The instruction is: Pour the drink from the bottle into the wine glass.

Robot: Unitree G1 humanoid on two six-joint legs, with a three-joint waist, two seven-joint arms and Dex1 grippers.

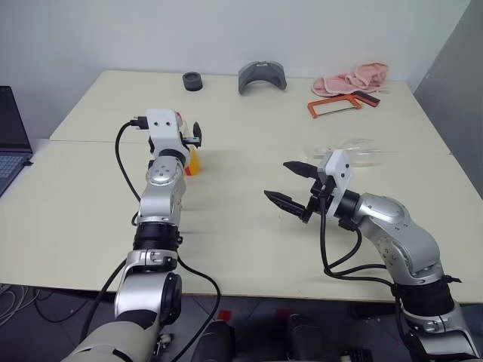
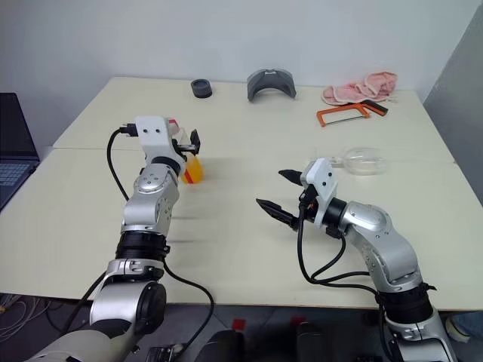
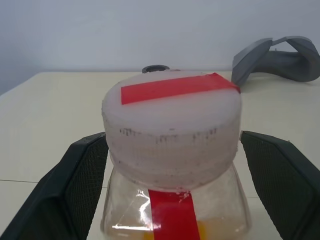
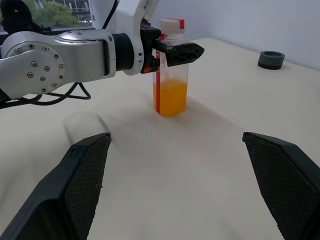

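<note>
The bottle's neck [image 3: 172, 187] under the cap is between the gripper's fingers and closing now would catch it, so it is time for my left gripper to close.
The bottle [image 4: 171, 75] stands upright on the left half of the table [image 1: 241, 249]. It is clear plastic with a red label strip and a red-and-white cap [image 3: 170, 115], and the orange drink [image 4: 171, 97] fills its lower part. My left gripper [image 3: 172, 140] is open around the bottle's neck, just under the cap, one finger on each side with a gap to both. My right gripper [image 1: 277, 181] is open and holds nothing, over the table's middle right. Just behind it the clear wine glass [image 2: 364, 161] seems to lie on its side.
Along the far edge are a black ring [image 1: 192, 81], a grey curved piece [image 1: 262, 75], a pink cloth [image 1: 355, 78] and an orange hacksaw [image 1: 339, 104]. A laptop [image 1: 11, 143] sits off the table's left side.
</note>
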